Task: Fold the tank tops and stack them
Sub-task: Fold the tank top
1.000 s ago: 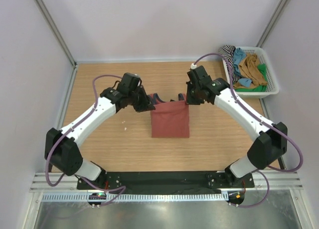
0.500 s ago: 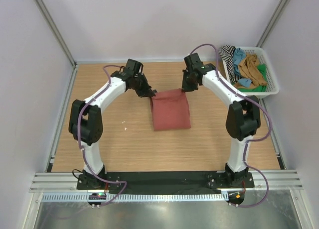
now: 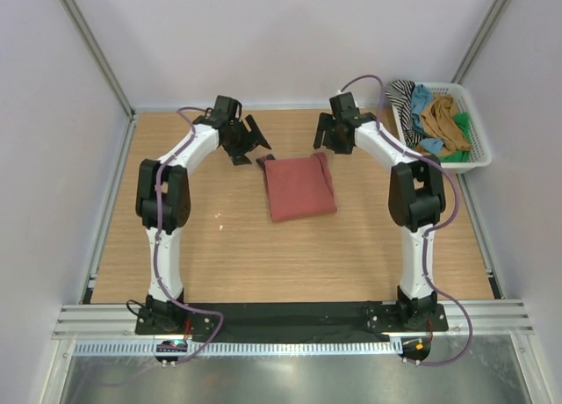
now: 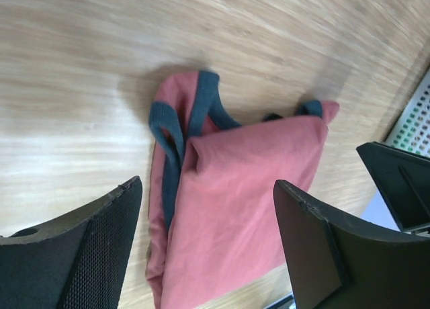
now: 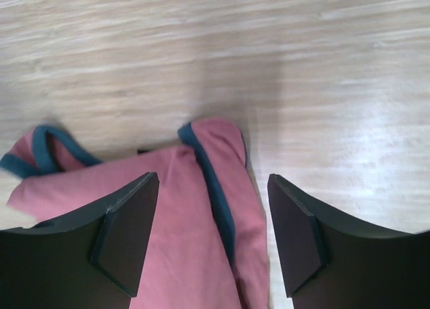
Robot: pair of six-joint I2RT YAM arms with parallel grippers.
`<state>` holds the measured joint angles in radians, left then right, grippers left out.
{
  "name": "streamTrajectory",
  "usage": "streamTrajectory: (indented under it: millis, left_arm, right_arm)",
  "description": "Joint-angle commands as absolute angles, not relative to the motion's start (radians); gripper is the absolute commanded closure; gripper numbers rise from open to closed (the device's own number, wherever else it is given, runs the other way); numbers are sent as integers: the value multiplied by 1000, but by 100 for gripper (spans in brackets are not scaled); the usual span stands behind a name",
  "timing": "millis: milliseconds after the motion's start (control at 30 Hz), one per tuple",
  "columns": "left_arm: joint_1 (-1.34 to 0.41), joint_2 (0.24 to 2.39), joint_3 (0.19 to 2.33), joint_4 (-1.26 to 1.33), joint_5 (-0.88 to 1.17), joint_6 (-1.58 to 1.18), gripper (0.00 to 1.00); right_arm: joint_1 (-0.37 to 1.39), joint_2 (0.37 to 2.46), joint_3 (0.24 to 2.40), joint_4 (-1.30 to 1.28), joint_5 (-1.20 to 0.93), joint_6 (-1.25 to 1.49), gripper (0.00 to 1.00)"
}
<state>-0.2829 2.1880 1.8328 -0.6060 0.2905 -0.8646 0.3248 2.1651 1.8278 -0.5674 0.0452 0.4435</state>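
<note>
The robot's right gripper next needs to take hold of the folded tank top by its navy-edged side fold near the strap (image 3: 323, 165) (image 5: 218, 164), so that it can move the top folded for stacking.
A rust-red tank top (image 3: 299, 186) with navy trim lies folded on the wooden table, its straps at the far edge. My left gripper (image 3: 248, 140) hovers open just past its far left corner, and my right gripper (image 3: 332, 136) hovers open past its far right corner. In the left wrist view the gripper (image 4: 207, 185) stands wide open above the tank top (image 4: 242, 188), holding nothing. The right wrist view shows the gripper (image 5: 212, 181) open over the navy-edged fold of the tank top (image 5: 175, 242).
A white basket (image 3: 479, 127) at the back right holds more tank tops: ochre-brown (image 3: 443, 123), striped (image 3: 402, 95), blue (image 3: 421, 97) and green (image 3: 452, 156). Walls and metal posts close in the table's back and sides.
Both grippers dragged the whole folded top toward the table's back, then opened and let it go. They now hang just beyond the folded top's far corners.
</note>
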Motion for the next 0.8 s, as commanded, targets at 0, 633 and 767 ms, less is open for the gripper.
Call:
streamTrajectory:
  millis: [0,633,767]
  left_arm:
    - [-302,2010,1743,-566,267,-807,20]
    - [-400,2059,1534,-390,276,-857,20]
    - [-400,2091,1531,-359,294,-877,28]
  right_arm:
    - [327,1973,1737,-430,-26,422,28]
    - [316,2049,1578,-480,-130,342,15]
    - [302,2065,1531,-436,-195,365,23]
